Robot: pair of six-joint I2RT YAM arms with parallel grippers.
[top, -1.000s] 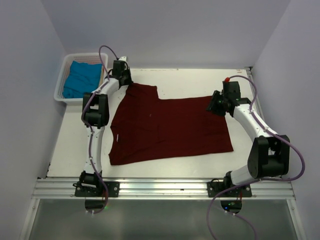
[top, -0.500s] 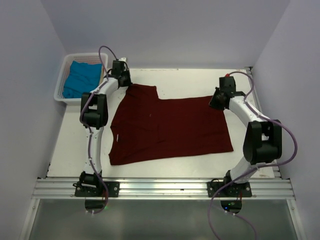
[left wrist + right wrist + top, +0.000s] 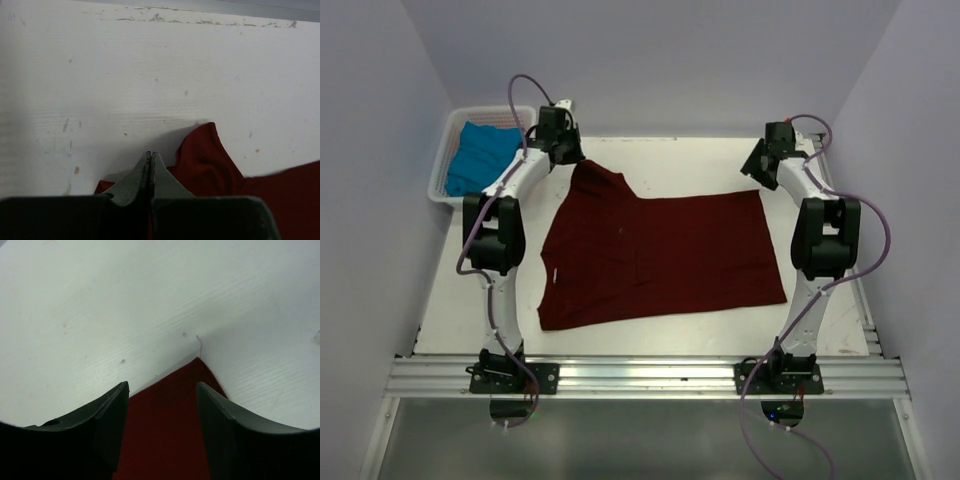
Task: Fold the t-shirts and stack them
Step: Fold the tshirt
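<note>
I should next grab the dark red t-shirt's far corner point(image 3: 754, 194) point(image 3: 189, 373) with my right gripper, opposite the sleeve that is already caught. Then the t-shirt's far side can fold over evenly.
A dark red t-shirt point(image 3: 650, 255) lies spread on the white table. My left gripper point(image 3: 568, 158) is shut on the shirt's far-left sleeve and holds it a little off the table. In the left wrist view the jaws point(image 3: 150, 156) are pressed together with red cloth point(image 3: 205, 160) beside and below them. My right gripper point(image 3: 762, 165) is open and empty, just beyond the shirt's far-right corner. In the right wrist view that corner point(image 3: 192, 372) lies flat between the spread fingers point(image 3: 115, 405).
A white basket point(image 3: 442, 190) at the far left holds a blue t-shirt point(image 3: 480, 155). Walls close in the table at the back and on both sides. A metal rail point(image 3: 650, 375) runs along the near edge.
My right gripper has moved back to the shirt's far-right corner, which lies flat. My left gripper has moved slightly back and up with the sleeve.
</note>
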